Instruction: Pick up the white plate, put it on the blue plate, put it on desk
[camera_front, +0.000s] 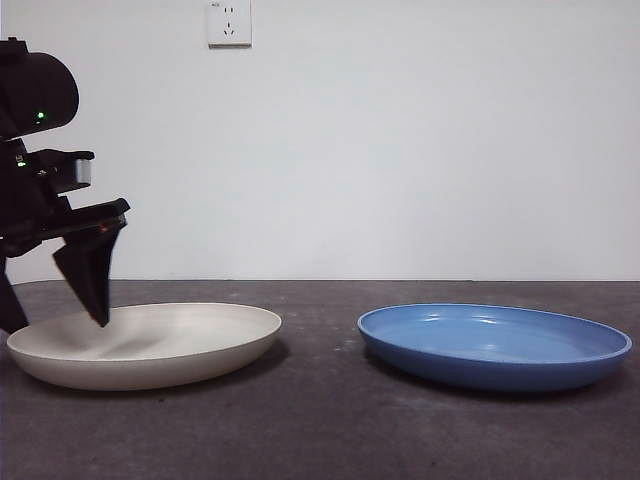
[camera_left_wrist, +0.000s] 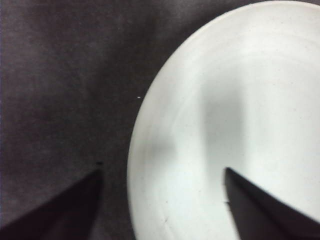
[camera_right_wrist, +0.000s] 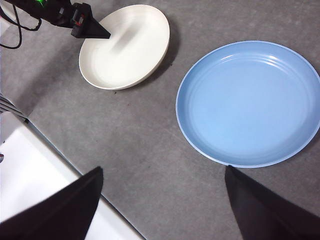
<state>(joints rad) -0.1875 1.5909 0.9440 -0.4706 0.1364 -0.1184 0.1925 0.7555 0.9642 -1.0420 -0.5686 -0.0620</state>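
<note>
The white plate is far wider than my open gripper fingers. My left gripper needs to grab it by its thin rim next.
The white plate lies on the dark grey desk at the left. The blue plate lies at the right, apart from it. My left gripper is open and low over the white plate's left rim. In the left wrist view one jaw is over the plate and the other over the desk, so the rim lies between them. My right gripper is open and empty, high above the desk. It looks down on the blue plate, the white plate and the left gripper.
A white wall with a socket stands behind the desk. A white ledge borders the desk's edge in the right wrist view. A black cable hangs by the left arm. A strip of bare desk separates the two plates.
</note>
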